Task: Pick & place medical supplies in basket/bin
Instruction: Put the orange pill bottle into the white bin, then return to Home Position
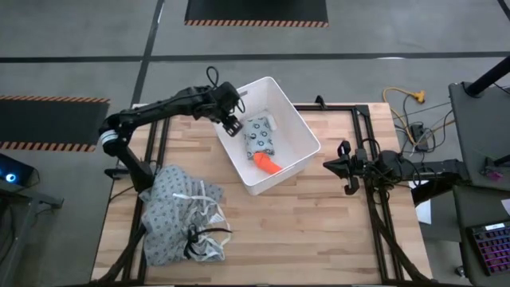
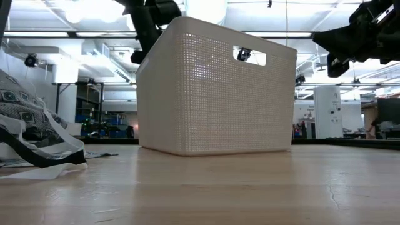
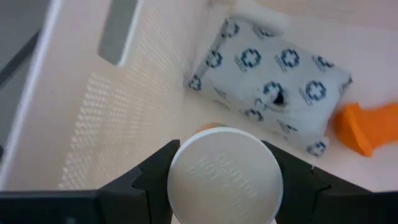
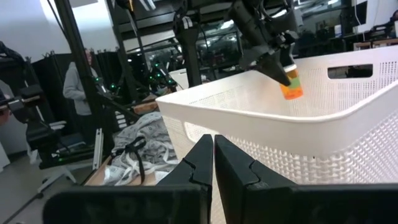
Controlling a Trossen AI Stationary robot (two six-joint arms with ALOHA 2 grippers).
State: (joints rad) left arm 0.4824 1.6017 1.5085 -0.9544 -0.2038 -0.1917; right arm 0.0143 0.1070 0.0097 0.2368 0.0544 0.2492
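Observation:
My left gripper should open now, because the bottle [image 3: 225,174] is above the bottom of the tub, inside the tub's rim and beside the packet [image 3: 273,93].
The white tub [image 1: 307,143] stands on the table's far middle. In it lie the blue-grey dotted packet [image 1: 259,137], the orange tapered piece [image 1: 269,164] and a small white piece [image 1: 272,121]. My left gripper [image 1: 232,122] is above the tub's inside, near its left wall, shut on a bottle [image 3: 225,180] with a white round end and an orange body [image 4: 291,88]. The packet [image 3: 273,93] and the orange piece [image 3: 364,127] show below it in the left wrist view. My right gripper [image 1: 329,165] is shut and empty, held in the air to the right of the tub. My left gripper pinches the bottle between its two fingers [image 3: 152,177], one on each side of the white round end [image 3: 186,155]. The fingers come from above, slanting down into the tub. The bottle is lifted clear, its orange end [image 4: 292,92] pointing down, tilted, above the tub's floor.
A heap of patterned grey cloth with dark and white straps [image 1: 185,219] lies on the table's near left, also in the low view [image 2: 31,134]. Bare wood lies in front of and to the right of the tub. A person [image 4: 78,87] stands beyond the table.

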